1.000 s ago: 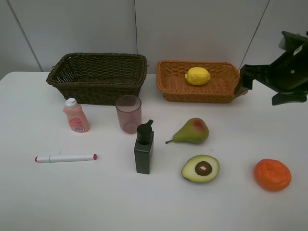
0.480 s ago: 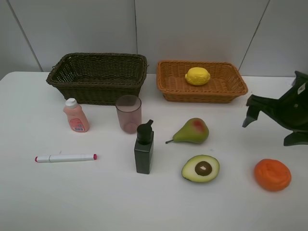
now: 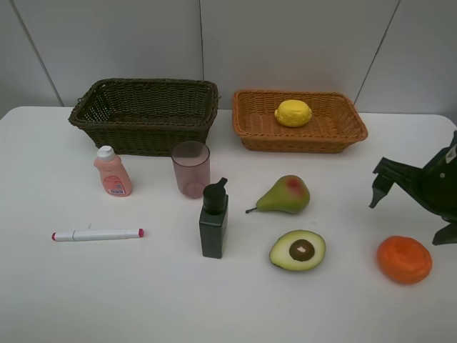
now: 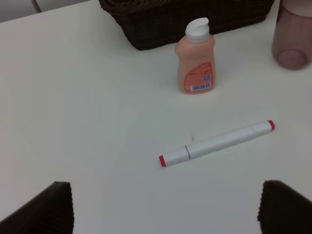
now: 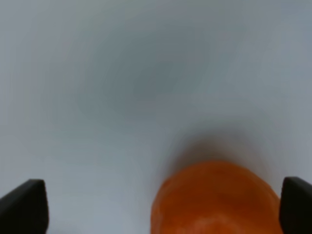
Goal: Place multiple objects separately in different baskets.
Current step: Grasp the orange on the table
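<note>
My right gripper's fingers are still above the orange (image 3: 404, 259) (image 5: 217, 200), so it is too early to close. The gripper lowers first, as closing now would miss the orange.
The toy lemon (image 3: 293, 113) lies in the orange-tan basket (image 3: 300, 141); the dark olive-brown basket (image 3: 143, 132) beside it holds nothing visible. On the table stand the peach-pink bottle (image 3: 112, 172), pinkish cup (image 3: 191, 168) and dark pump bottle (image 3: 213, 219), with the marker (image 3: 97, 234), pear (image 3: 285, 194), avocado half (image 3: 298, 250) and orange (image 3: 404, 259) lying around them. My right gripper (image 3: 407, 218) hangs open just above the orange (image 5: 217, 200), which sits between its fingers (image 5: 24, 207). My left gripper (image 4: 168, 214) is open near the marker (image 4: 217, 143), with the bottle (image 4: 196, 61) beyond.
Both baskets stand side by side along the table's far edge against a grey wall. In the left wrist view the cup (image 4: 292, 34) and the dark basket (image 4: 185, 19) lie past the bottle. The left arm does not show in the exterior view.
My right gripper has come down and back from beside the orange-tan basket to just above the orange, staying open. Nothing on the table has moved.
</note>
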`<state>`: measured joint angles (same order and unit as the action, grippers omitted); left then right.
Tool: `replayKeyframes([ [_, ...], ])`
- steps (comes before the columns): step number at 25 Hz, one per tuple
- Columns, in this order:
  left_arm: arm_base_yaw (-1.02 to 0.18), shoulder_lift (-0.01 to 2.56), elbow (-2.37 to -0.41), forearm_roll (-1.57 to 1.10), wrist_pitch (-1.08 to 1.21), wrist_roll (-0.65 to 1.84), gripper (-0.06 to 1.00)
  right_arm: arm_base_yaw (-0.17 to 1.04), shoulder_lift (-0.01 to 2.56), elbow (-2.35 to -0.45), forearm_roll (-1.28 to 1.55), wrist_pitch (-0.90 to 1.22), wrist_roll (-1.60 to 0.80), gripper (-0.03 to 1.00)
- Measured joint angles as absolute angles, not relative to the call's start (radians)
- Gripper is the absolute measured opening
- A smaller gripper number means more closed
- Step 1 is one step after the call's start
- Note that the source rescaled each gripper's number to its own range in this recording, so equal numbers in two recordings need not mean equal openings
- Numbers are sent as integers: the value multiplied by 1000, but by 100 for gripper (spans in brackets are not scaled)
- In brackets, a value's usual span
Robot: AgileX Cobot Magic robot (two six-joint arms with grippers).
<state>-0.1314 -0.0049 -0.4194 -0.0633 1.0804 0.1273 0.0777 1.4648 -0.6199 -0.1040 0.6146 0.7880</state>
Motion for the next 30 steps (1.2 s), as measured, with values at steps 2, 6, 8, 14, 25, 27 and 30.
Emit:
replayKeyframes([
  [2,-131,-5,-419,-63,1080,127,100,78,1464,-579,-87,576,799,100],
  [6,-131,-5,-419,-63,1080,127,100,78,1463,-509,-42,501,811,100],
  [8,-131,-5,-419,-63,1080,127,100,78,1463,-489,-29,477,814,100],
  [14,-131,-5,-419,-63,1080,127,100,78,1462,-446,-23,430,846,100],
  [25,-131,-5,-419,-63,1080,127,100,78,1484,-426,-32,423,860,100],
  [27,-131,-5,-419,-63,1080,127,100,78,1485,-426,-35,423,860,100],
  [30,-131,-5,-419,-63,1080,127,100,78,1485,-426,-38,424,860,100],
])
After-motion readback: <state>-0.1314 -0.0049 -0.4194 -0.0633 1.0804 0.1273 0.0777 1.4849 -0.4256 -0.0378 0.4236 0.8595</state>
